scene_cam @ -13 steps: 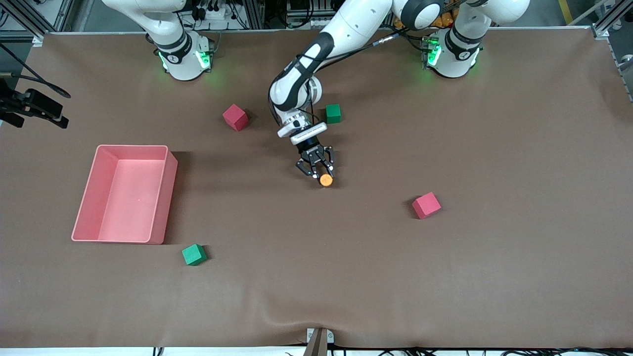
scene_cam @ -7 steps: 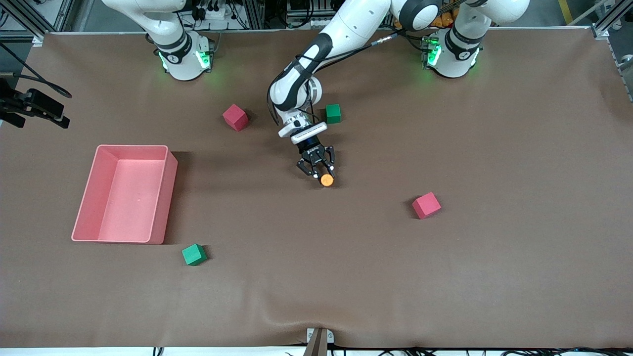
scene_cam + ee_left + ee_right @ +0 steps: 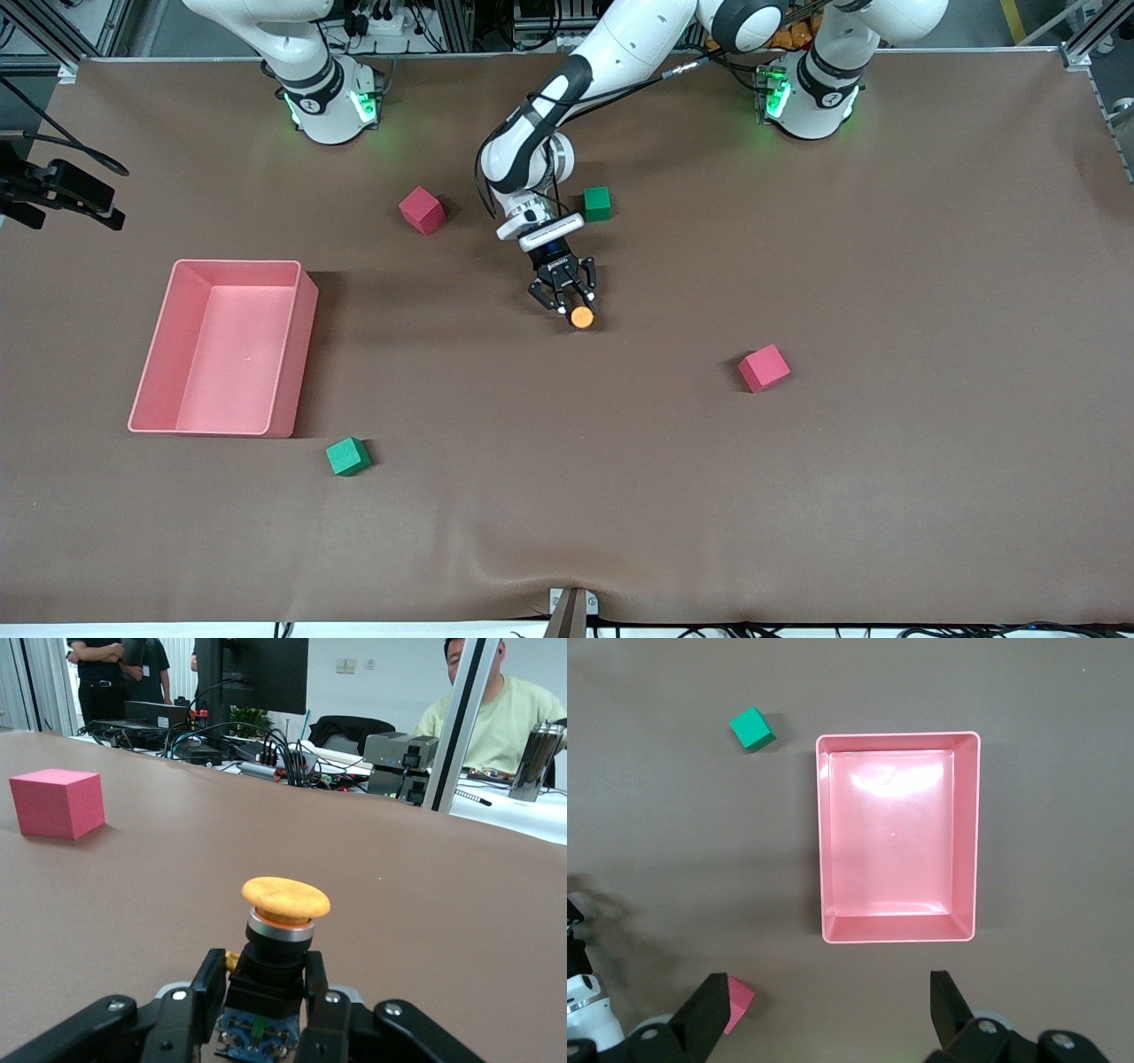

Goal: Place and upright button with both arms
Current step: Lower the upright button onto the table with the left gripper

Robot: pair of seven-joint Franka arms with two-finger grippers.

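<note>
My left gripper should open: the button is upright, its black body [image 3: 275, 979] low on the brown mat.
The button [image 3: 582, 316], with a round orange cap on a black body, sits between the fingers of my left gripper [image 3: 570, 307] near the middle of the table. In the left wrist view the black fingers [image 3: 209, 981] press on both sides of the button's body [image 3: 270, 961], and the orange cap sticks out past the fingertips. My left gripper [image 3: 262, 974] is low over the brown mat; whether the button touches it is hidden. My right gripper [image 3: 826, 992] is open and empty, high over the mat beside the pink bin [image 3: 824, 842]. It shows at the left edge of the front view.
The pink bin [image 3: 306, 301] stands toward the right arm's end. A red cube [image 3: 421, 210] and a green cube [image 3: 597, 203] lie close to the left arm's wrist. Another red cube [image 3: 764, 368] and another green cube [image 3: 347, 456] lie nearer the front camera.
My left gripper has shifted slightly toward the robots' bases with the button in it, and the wrist has turned a little. The cubes and the bin have not moved.
</note>
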